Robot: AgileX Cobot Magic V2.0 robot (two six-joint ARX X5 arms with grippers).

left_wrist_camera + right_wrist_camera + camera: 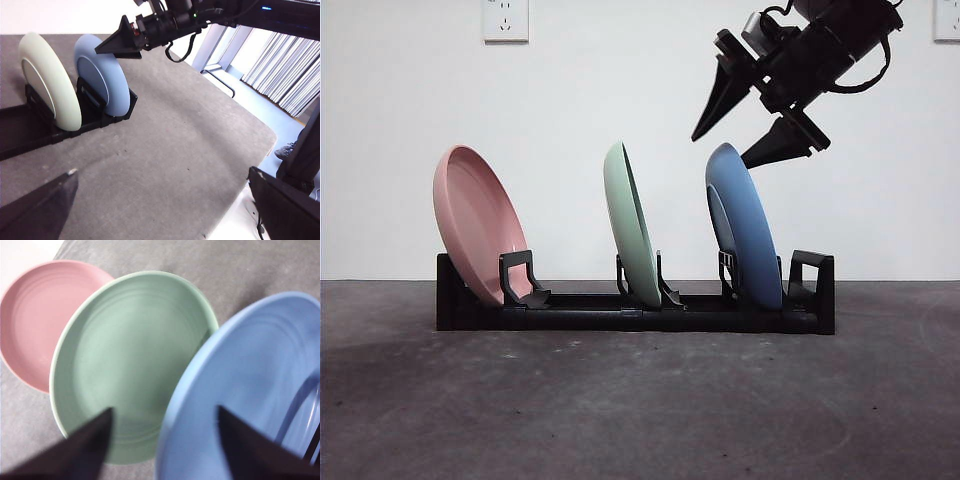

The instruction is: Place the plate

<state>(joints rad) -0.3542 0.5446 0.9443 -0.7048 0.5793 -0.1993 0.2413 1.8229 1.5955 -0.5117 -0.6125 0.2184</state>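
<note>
The blue plate will be grabbed next by its rim (pixel 723 149) (pixel 172 415) with my right gripper, so that it can be placed on the tabletop.
The blue plate (pixel 745 235) stands on edge in the right slot of the black rack (pixel 580 310), leaning slightly left. My right gripper (pixel 722 150) hovers open at the plate's top rim, one jaw on each side, not clamping it. The right wrist view looks down past the open right gripper (pixel 164 412) onto the blue plate (pixel 240 390). In the left wrist view the blue plate (pixel 102 80) sits at the rack's end under that arm. My left gripper (pixel 162 172) is open and empty, high over the table, well away from the rack (pixel 20 125).
A green plate (pixel 632 225) fills the middle slot and a pink plate (pixel 475 220) the left one. The green plate (pixel 130 365) stands close beside the blue one. The table's rounded edge (pixel 250 130) lies beyond the rack's right end.
</note>
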